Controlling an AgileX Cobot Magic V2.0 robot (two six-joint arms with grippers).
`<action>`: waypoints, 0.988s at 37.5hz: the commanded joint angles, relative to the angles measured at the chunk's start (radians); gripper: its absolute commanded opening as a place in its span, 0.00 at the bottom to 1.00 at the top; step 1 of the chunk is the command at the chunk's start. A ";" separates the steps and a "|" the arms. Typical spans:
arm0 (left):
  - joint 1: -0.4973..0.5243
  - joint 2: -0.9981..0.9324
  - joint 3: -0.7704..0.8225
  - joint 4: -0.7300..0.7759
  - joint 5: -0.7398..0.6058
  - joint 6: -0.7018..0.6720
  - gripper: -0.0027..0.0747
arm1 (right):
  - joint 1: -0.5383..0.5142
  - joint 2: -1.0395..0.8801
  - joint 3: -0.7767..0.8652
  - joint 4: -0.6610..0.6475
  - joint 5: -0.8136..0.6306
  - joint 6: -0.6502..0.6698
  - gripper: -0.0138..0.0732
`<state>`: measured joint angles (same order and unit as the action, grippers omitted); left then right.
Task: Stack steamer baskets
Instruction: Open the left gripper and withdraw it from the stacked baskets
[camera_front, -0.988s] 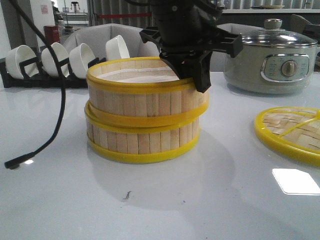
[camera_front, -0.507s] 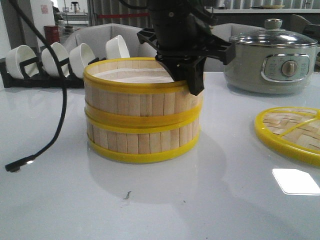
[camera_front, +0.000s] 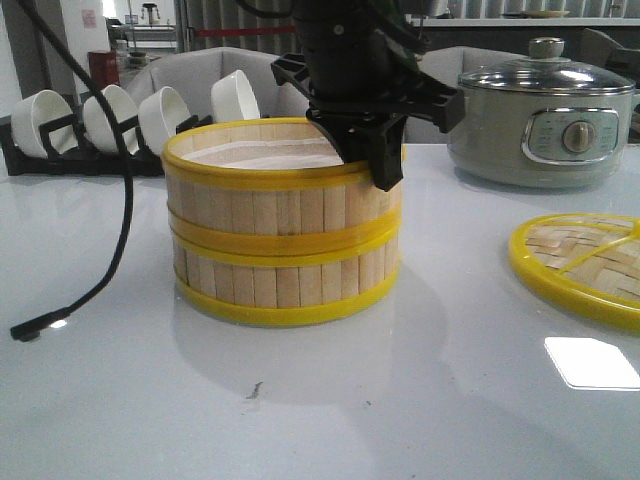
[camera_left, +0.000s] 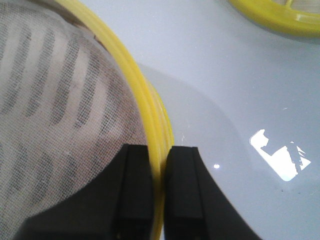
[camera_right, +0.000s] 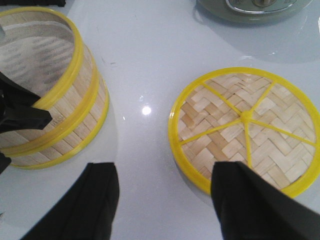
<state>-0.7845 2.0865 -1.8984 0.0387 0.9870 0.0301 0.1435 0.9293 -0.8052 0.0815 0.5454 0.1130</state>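
Observation:
The upper basket sits level on the lower basket in the front view, so my left gripper should release it now.
Two steamer baskets stand stacked in the middle of the table, the upper basket resting level on the lower basket. My left gripper comes down from above at the stack's right side and is shut on the upper basket's yellow top rim, one finger inside over the white liner, one outside. In the left wrist view the gripper pinches that rim. My right gripper hangs open over bare table between the stack and the lid, holding nothing.
A flat woven lid with a yellow rim lies on the table at the right. A grey-green electric pot stands behind it. A black rack of white bowls is at the back left. A black cable hangs down at the left.
The upper basket was tilted and shifted right on the lower one; it has moved left and settled level in line with it. My left gripper moved left with it.

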 joint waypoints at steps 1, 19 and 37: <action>-0.002 -0.068 -0.038 0.025 -0.054 -0.004 0.17 | -0.007 -0.008 -0.035 0.000 -0.063 -0.002 0.75; -0.002 -0.083 -0.117 0.053 -0.027 -0.005 0.76 | -0.007 -0.008 -0.035 0.000 -0.062 -0.002 0.75; 0.087 -0.262 -0.354 0.185 0.101 -0.041 0.17 | -0.007 -0.007 -0.035 0.000 -0.064 -0.002 0.75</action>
<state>-0.7456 1.9657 -2.2098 0.1897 1.1255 0.0000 0.1435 0.9293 -0.8052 0.0815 0.5467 0.1138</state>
